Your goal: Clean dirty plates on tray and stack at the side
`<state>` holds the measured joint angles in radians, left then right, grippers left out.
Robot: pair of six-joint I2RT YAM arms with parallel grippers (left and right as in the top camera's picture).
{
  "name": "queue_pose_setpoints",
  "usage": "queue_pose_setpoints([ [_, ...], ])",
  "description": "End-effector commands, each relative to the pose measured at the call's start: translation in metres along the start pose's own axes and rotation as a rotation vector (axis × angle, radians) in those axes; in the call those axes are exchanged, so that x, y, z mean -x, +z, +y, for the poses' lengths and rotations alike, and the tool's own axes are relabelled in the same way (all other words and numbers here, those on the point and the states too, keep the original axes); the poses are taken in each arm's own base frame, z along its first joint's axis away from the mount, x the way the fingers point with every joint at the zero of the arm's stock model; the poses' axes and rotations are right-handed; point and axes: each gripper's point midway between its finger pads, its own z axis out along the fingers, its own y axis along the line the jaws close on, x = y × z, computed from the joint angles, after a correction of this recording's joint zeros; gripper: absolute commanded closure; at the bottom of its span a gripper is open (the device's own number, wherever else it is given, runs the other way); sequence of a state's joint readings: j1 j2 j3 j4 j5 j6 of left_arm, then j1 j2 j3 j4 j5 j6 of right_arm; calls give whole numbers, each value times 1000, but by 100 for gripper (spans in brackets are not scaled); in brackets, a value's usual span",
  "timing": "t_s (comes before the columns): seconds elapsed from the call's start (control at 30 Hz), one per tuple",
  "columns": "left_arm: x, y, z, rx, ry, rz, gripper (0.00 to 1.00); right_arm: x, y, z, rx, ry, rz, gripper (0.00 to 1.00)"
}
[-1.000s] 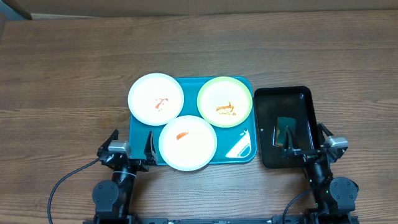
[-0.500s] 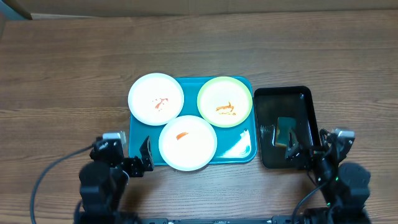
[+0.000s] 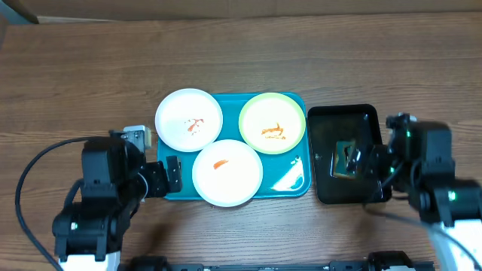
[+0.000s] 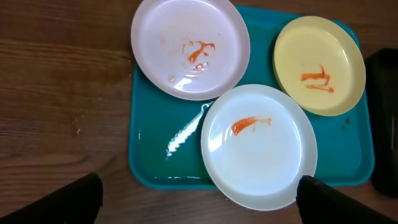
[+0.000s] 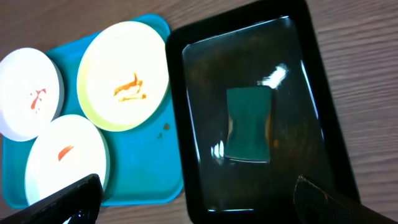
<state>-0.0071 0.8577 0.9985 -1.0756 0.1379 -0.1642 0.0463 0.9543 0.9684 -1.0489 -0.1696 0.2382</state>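
The left gripper grabs the front white plate by the plate's rim beside this gripper next, leaving the plate's smeared side open to clean and stack.
Three plates lie on the teal tray [image 3: 292, 179]: a white plate [image 3: 189, 119] at the back left with red smears, a cream plate with a green rim [image 3: 272, 123] at the back right with orange smears, and a white plate [image 3: 227, 172] in front with one red smear, overhanging the tray's front edge. In the left wrist view they show as white [image 4: 190, 46], cream [image 4: 319, 65] and white [image 4: 259, 145]. My left gripper [image 3: 169, 175] is open and empty, above the tray's front left edge. My right gripper [image 3: 360, 162] is open and empty, above the black tray.
A smaller black tray [image 3: 367, 120] stands right of the teal tray and holds a dark green sponge [image 3: 346, 156], also seen in the right wrist view [image 5: 249, 124]. The wooden table [image 3: 90, 75] surrounds both trays.
Both arms have lifted from the table's front edge and moved forward. The left gripper is now by the teal tray's left side, the right gripper over the black tray.
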Motion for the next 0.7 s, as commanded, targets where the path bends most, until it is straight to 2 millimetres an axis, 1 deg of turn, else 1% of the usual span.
queue_pose_setpoints([
  [0.0,1,2,-20,-105,-42,42,0,16,0,10,26,4,27,0],
  [0.03,0,4,-23,-124,-43,57,0,17,2,10,24,5,33,0],
  [0.1,-2,10,-20,-109,-47,85,0,19,5,11,23,6,35,0],
  [0.2,-7,27,-13,-72,-57,154,9,22,7,11,24,4,30,0],
  [0.27,-13,40,-11,-65,-71,219,10,24,7,12,27,2,20,0],
  [0.33,-21,54,-10,-56,-82,293,11,26,7,12,29,1,14,0],
  [0.43,-34,74,-10,-47,-83,404,15,26,7,12,29,0,12,0],
  [0.53,-48,95,-11,-36,-75,507,16,26,7,12,29,0,13,0],
  [0.67,-67,120,-15,-25,-62,632,24,26,7,12,29,1,13,0],
])
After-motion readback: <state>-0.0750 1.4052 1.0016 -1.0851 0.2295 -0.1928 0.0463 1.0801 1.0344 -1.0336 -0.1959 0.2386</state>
